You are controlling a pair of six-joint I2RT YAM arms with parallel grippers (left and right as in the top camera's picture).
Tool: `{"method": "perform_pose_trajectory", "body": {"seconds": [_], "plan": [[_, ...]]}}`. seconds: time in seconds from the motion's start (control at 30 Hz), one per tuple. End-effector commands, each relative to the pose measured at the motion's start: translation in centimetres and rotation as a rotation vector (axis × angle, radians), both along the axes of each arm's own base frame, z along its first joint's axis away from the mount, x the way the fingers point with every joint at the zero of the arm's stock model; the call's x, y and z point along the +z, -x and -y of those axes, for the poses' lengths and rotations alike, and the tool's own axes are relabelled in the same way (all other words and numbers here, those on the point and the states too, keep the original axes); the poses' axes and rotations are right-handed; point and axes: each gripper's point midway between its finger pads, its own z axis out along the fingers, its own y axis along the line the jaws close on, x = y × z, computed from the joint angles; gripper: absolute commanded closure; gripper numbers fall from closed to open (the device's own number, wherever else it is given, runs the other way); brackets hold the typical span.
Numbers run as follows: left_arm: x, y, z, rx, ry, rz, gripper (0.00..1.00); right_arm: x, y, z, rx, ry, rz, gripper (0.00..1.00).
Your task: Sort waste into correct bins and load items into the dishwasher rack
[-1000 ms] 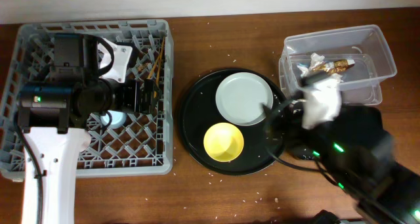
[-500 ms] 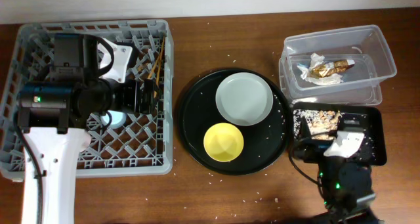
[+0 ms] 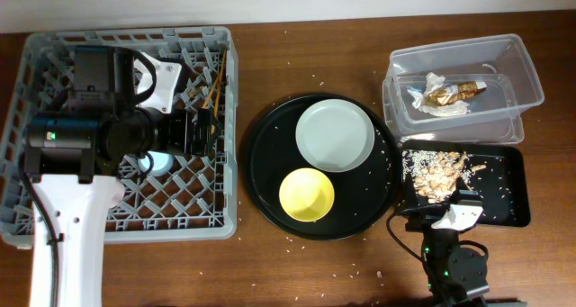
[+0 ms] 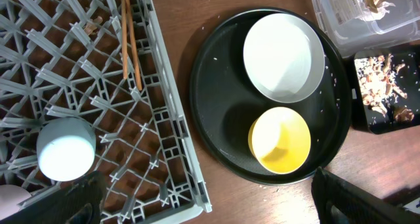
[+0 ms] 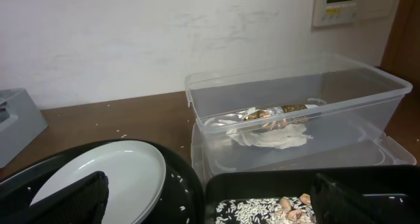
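Observation:
My left gripper grabs the yellow bowl by its rim (image 3: 283, 198) (image 4: 256, 145) next, one finger inside and one outside, to stand it tilted between the dishwasher rack's wires.
The grey dishwasher rack (image 3: 229, 118) stands at the left and holds the light blue cup (image 3: 157, 164), which also shows in the left wrist view (image 4: 65, 147). My left gripper (image 3: 205, 131) hovers over the rack, open and empty (image 4: 210, 201). The grey-green plate (image 3: 335, 134) and yellow bowl (image 3: 306, 194) sit on the round black tray (image 3: 270, 163). The clear tub (image 3: 522, 73) holds white paper and a gold wrapper (image 3: 445, 95). The flat black tray (image 3: 508, 194) holds food scraps (image 3: 436, 170). My right gripper (image 3: 453, 219) is open and empty (image 5: 216, 204), low in front of the black tray.
Brown chopsticks (image 3: 214, 91) lie in the rack's far right part. Rice grains are scattered over the wooden table and the round tray. The clear tub stands directly behind the flat black tray. A pale rounded object (image 4: 10, 199) shows at the left wrist view's bottom left corner.
My right arm has come down to the flat black tray's front edge. The food scraps show fully now. The left arm has not moved.

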Motion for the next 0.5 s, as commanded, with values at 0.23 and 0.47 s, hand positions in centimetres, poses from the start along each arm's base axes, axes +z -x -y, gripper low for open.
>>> {"method": "perform_pose_trajectory", "body": {"seconds": [0.23,0.47], "plan": [[3.7,-2.1,3.1,-0.050,0.200,0.132,0.01,-0.3,0.0,0.1,-0.003,0.000,-0.001,0.02],[-8.2,-3.3,12.5,-0.156,-0.022,-0.160,0.01,-0.3,0.0,0.1,-0.003,0.000,-0.001,0.02]]}}
